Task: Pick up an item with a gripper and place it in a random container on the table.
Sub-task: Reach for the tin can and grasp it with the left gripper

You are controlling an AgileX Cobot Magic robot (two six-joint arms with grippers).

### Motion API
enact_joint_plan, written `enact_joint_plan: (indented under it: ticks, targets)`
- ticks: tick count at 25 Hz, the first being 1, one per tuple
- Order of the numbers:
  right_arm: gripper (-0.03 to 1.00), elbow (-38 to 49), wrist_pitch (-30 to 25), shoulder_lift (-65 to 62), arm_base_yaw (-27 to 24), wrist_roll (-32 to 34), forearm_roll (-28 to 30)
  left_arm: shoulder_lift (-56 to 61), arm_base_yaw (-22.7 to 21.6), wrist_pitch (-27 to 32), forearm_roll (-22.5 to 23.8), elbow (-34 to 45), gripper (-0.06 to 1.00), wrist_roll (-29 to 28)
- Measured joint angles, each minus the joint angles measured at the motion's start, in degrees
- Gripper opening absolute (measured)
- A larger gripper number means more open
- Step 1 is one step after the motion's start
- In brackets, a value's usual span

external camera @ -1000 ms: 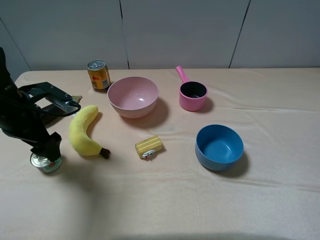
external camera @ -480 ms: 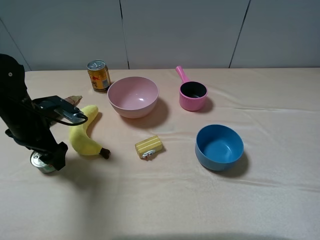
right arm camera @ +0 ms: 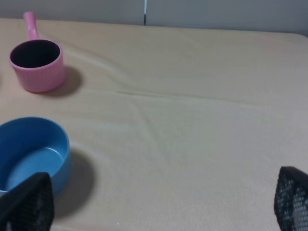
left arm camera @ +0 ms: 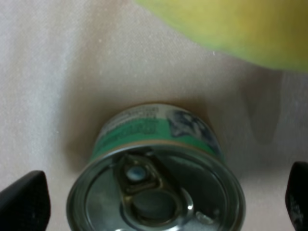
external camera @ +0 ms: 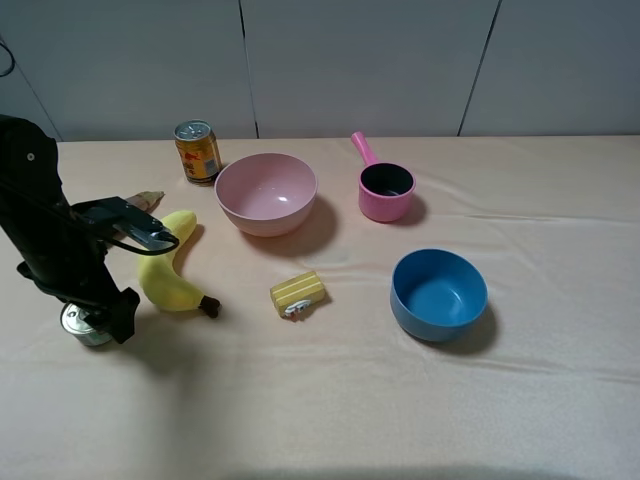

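Note:
The tin can's silver lid is beside my left gripper's fingers, so they would catch the can if closed now, and I need to close them on it.
The item, a short tin can with a silver pull-tab lid and green label, stands on the cloth at the left. My left gripper reaches down over it. In the left wrist view the left gripper is open, one black fingertip on each side of the can with a gap between finger and can. The blue bowl sits at the right and is empty. In the right wrist view the right gripper is open over bare cloth, near the blue bowl.
A plush banana lies right beside the can. A yellow block sits mid-table. At the back are a pink bowl, a pink handled pot and an orange drink can.
The left arm has swung a little to the right and stands more upright over the can. The can and the other objects have stayed put.

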State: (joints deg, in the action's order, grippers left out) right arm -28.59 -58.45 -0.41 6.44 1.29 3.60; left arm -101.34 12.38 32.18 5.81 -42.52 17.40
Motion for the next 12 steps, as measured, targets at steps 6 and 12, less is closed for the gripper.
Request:
enact_joint_plan:
  ticks: [6,12]
  targets:
    - [0.69,0.0,0.0,0.0,0.0,0.0,0.0,0.0,0.0,-0.1,0.0,0.0,0.99,0.0]
    - [0.69,0.0,0.0,0.0,0.0,0.0,0.0,0.0,0.0,-0.1,0.0,0.0,0.99,0.0]
